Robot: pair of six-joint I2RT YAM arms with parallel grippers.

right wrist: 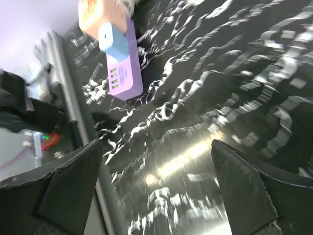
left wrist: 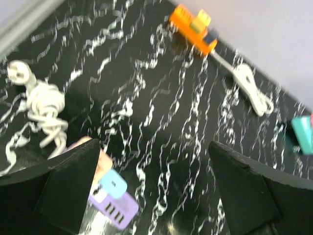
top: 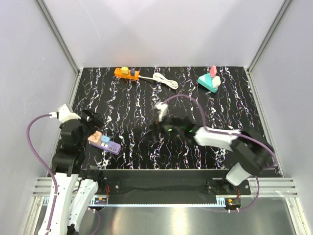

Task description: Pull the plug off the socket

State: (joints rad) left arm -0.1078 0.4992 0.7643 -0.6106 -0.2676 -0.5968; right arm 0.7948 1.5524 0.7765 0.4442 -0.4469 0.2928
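Observation:
I should next grab the purple power strip with my right gripper across its plug-free slotted end (top: 113, 147) (right wrist: 123, 79), so both plugs stay free to pull off.
A purple power strip (top: 109, 146) lies at the near left of the black marbled table (top: 195, 98), with a light-blue plug (top: 105, 139) and a peach plug (top: 95, 137) seated in it. My left gripper (top: 90, 127) hovers high over its left end, open and empty. In the left wrist view the strip (left wrist: 115, 208) and blue plug (left wrist: 113, 183) sit beside the left finger (left wrist: 68, 188), which partly hides the peach plug (left wrist: 101, 161). My right gripper (top: 155, 128) is open and empty at mid-table, right of the strip. Its view shows the strip (right wrist: 126, 76), blue plug (right wrist: 112, 41) and peach plug (right wrist: 98, 13) ahead.
An orange power strip (top: 126, 73) with a white cable (top: 165, 81) lies at the back; it also shows in the left wrist view (left wrist: 193, 27). A teal block with one pink and one white piece sits back right. A coiled white cable (left wrist: 45, 107) lies left of the purple strip.

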